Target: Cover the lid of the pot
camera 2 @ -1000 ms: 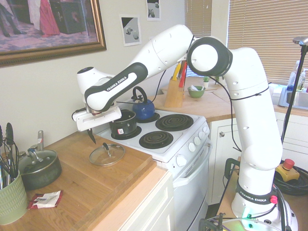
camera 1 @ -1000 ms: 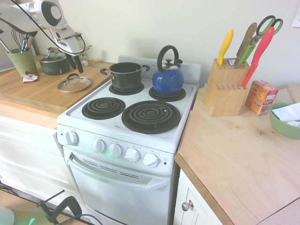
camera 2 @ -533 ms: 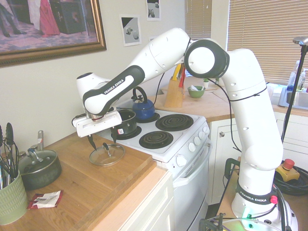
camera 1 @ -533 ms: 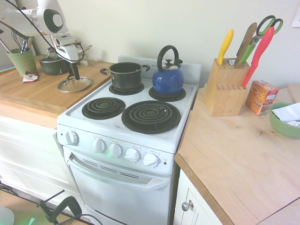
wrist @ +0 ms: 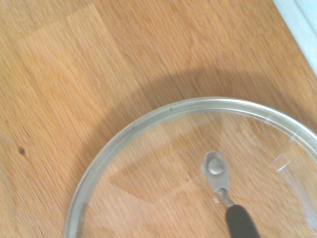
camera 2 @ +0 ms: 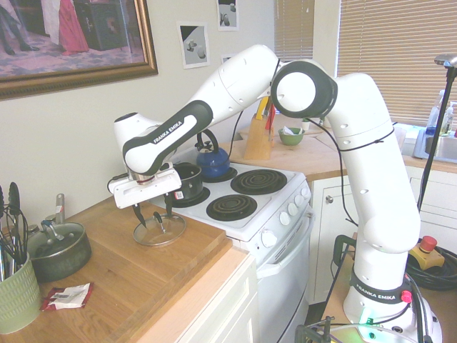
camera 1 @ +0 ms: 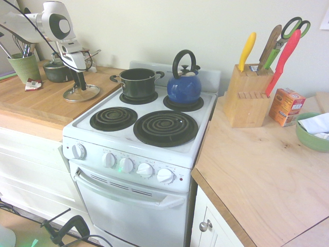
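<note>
The glass lid spreads wider than the gripper's open fingers, so the gripper needs to grab the lid by its narrow black arched handle (camera 2: pixel 159 221) next.
The lid (camera 1: pixel 91 94) (camera 2: pixel 171 232), clear glass with a metal rim, lies flat on the wooden counter left of the stove. My gripper (camera 1: pixel 80 82) (camera 2: pixel 155 213) points straight down over it, open, with one finger on each side of the black arched handle. The wrist view shows the lid's rim (wrist: pixel 148 116) and one end of its handle (wrist: pixel 241 223) from close by. The pot (camera 1: pixel 138 82) (camera 2: pixel 187 183), dark with two side handles, stands uncovered on the back left burner, next to the blue kettle (camera 1: pixel 183 88) (camera 2: pixel 212 161).
A smaller dark pot (camera 1: pixel 57 71) (camera 2: pixel 58 250) with its own lid and a green utensil cup (camera 1: pixel 23 67) (camera 2: pixel 14 296) stand on the left counter. A knife block (camera 1: pixel 247 98), an orange box (camera 1: pixel 286 106) and a green bowl (camera 1: pixel 311 135) sit on the right counter.
My gripper has come down from above the counter and moved over the lid, so its fingers now flank the handle. The lid and pot have not moved.
</note>
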`<state>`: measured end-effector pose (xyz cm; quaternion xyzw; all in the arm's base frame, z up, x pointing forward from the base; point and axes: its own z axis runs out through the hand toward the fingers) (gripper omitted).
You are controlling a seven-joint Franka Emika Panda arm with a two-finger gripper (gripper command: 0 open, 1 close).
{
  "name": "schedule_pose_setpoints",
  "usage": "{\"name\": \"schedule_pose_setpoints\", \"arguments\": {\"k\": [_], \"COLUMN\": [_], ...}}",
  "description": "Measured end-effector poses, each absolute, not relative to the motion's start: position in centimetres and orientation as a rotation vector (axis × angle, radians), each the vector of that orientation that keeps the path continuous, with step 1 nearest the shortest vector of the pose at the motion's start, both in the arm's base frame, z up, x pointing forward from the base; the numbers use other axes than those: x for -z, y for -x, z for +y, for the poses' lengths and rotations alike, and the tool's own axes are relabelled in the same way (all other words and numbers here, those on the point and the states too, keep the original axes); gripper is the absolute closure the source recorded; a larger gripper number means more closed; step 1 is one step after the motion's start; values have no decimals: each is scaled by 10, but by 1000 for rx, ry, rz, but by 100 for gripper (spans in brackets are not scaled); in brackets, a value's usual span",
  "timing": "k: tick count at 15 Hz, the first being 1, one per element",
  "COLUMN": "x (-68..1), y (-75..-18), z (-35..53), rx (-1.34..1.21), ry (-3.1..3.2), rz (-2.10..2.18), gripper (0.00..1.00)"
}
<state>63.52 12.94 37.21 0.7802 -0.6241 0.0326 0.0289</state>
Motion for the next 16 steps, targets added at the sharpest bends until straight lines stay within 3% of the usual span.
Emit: {"name": "schedule_pose_setpoints", "arguments": {"k": [16], "x": [-375], "y": [-638], "z": [111], "rx": [-91], "ry": [-2401], "rz": [-1942], "gripper": [100]}}
